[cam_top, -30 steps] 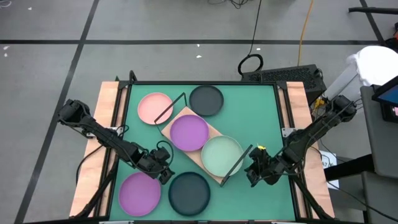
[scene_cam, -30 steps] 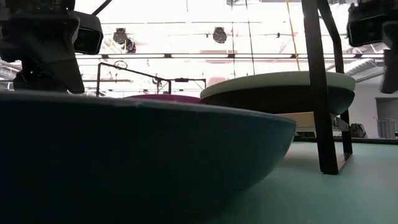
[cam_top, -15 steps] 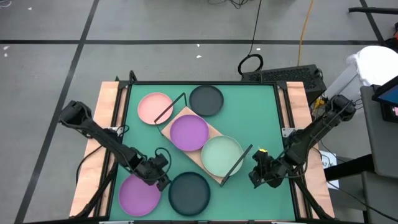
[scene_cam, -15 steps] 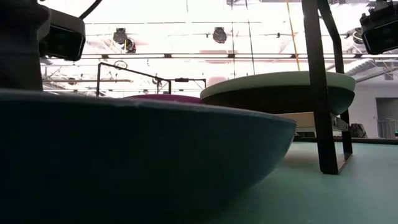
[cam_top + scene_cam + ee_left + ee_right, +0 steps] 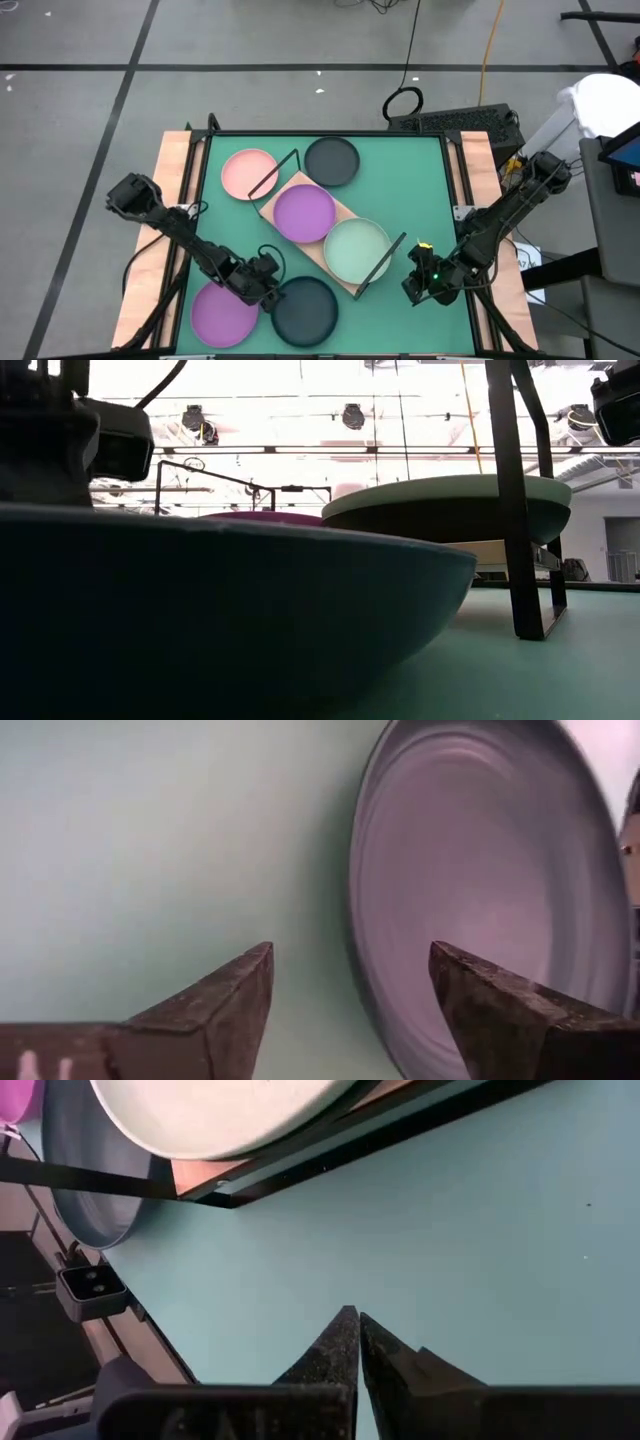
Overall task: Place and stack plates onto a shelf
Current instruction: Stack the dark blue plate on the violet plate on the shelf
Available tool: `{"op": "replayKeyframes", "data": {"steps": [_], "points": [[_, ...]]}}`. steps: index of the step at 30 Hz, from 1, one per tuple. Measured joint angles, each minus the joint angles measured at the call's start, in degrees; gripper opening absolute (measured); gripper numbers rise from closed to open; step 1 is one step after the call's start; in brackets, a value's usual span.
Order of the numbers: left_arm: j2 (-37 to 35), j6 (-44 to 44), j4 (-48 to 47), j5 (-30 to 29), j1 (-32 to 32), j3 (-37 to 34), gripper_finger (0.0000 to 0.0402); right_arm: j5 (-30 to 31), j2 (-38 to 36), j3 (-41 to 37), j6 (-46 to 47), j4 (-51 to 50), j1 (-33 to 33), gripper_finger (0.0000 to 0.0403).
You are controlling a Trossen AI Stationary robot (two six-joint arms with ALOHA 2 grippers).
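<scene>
I need to stack the dark plate on the shelf's purple plate [image 5: 304, 214], so next I should grab the dark plate by its rim [image 5: 275, 324] with my left gripper.
My left gripper [image 5: 350, 958] is open and low at the dark blue plate by the table's near edge. One finger stands over the plate's bowl, the other over the mat outside the rim [image 5: 358, 930]; I cannot tell whether either touches. Next to the near purple plate lies the dark blue plate [image 5: 305, 308], which fills the low view [image 5: 200, 610]. The wooden shelf [image 5: 275, 195] lies slantwise mid-table and carries a purple plate [image 5: 304, 212] and a pale green plate [image 5: 356, 250]. A pink plate [image 5: 248, 173] and a second dark plate [image 5: 331, 161] rest on the mat. My right gripper [image 5: 357, 1320] is shut above bare mat, right of the shelf.
The shelf's black wire frames [image 5: 385, 262] stand up at both ends, one over the pink plate and one by the pale green plate [image 5: 440, 500]. Green mat [image 5: 420, 190] shows bare on the table's right side. Wooden table edges [image 5: 170, 170] run along both sides.
My left gripper has moved toward the table's near edge and down, from beside the shelf to the rim of the dark blue plate. My right gripper has drifted a little toward the near edge. No plate has moved.
</scene>
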Motion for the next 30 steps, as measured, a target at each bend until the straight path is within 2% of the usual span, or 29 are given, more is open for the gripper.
{"op": "replayKeyframes", "data": {"steps": [5, 15, 19, 24, 30], "points": [[2.7, 0.5, 1.7, -1.0, 0.0, 0.0, 0.0208, 0.0, 0.0, 0.0, 0.1, 1.4, 0.0, 0.0], [3.3, 2.0, 3.2, -4.4, 0.6, 0.0, 0.002, 1.6, 0.0, 0.0, -1.0, 2.3, 0.0, 0.0], [2.3, 3.0, 3.6, -3.7, 0.6, 0.0, 0.0012, 4.8, 0.0, 0.0, -1.7, 2.7, 0.0, 0.0], [-1.5, 3.9, 3.9, -3.9, 0.7, 0.0, 0.001, 4.9, 0.0, 0.0, -2.8, 2.6, 0.0, 0.0], [-8.2, 5.2, -0.1, -4.5, 1.1, 0.0, 0.001, 4.8, 0.0, 0.0, -3.1, 2.7, 0.0, 0.0]]}}
